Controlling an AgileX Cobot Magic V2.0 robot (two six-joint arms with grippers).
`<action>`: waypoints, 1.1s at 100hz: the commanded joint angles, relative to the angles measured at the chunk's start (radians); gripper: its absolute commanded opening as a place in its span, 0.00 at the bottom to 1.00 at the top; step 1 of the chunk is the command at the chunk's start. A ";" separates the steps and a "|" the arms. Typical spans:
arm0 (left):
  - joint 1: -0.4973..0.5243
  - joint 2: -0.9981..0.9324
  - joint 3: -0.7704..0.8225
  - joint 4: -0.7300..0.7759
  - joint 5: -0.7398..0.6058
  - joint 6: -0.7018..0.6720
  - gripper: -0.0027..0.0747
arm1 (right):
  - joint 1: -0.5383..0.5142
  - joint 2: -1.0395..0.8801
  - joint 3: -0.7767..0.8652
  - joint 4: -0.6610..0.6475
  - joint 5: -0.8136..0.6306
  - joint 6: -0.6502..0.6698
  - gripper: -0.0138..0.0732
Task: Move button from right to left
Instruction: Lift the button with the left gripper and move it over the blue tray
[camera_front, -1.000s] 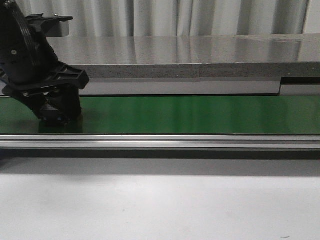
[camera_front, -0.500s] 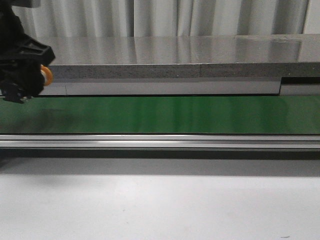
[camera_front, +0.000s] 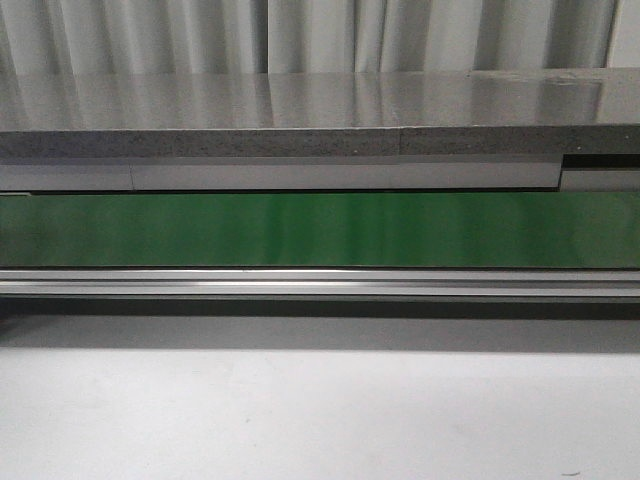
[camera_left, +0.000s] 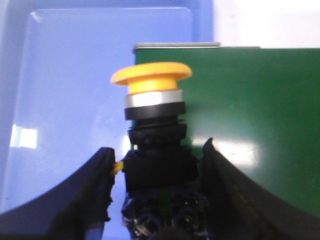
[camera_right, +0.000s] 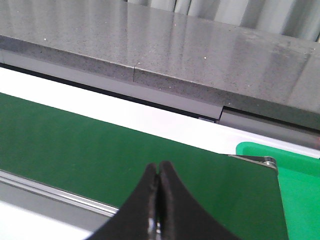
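I should keep holding the button with my left gripper, and next lower it about 11 cm and move it about 7 cm away from the green belt, over the blue tray, before letting go. The button's black body (camera_left: 160, 167) is high above the blue tray's bottom, so the button (camera_left: 152, 110) would fall if I opened now.
In the left wrist view the button (camera_left: 152, 110), a yellow-orange cap on a black body, sits between the fingers of my left gripper (camera_left: 157, 152), which is shut on its body. It hangs over the edge where the green belt (camera_left: 250, 115) meets a blue tray (camera_left: 65, 100). In the right wrist view my right gripper (camera_right: 159, 167) is shut and empty above the green belt (camera_right: 100, 145). The front view shows the belt (camera_front: 320, 230) with neither gripper nor button on it.
A grey stone-like shelf (camera_front: 320, 110) runs behind the belt and an aluminium rail (camera_front: 320, 283) in front of it. A white tabletop (camera_front: 320, 410) lies nearest. A bright green tray (camera_right: 300, 175) sits at the belt's end in the right wrist view.
My left gripper, holding the button, rose from the belt's left end and moved left out of the front view. The belt is now bare in that view.
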 joint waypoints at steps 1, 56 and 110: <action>0.054 -0.036 -0.024 0.016 -0.078 0.014 0.34 | 0.000 0.003 -0.027 0.013 -0.066 -0.007 0.08; 0.175 0.135 -0.024 0.031 -0.203 0.022 0.34 | 0.000 0.003 -0.027 0.013 -0.066 -0.007 0.08; 0.175 0.274 -0.024 0.034 -0.223 0.022 0.34 | 0.000 0.003 -0.027 0.013 -0.066 -0.007 0.08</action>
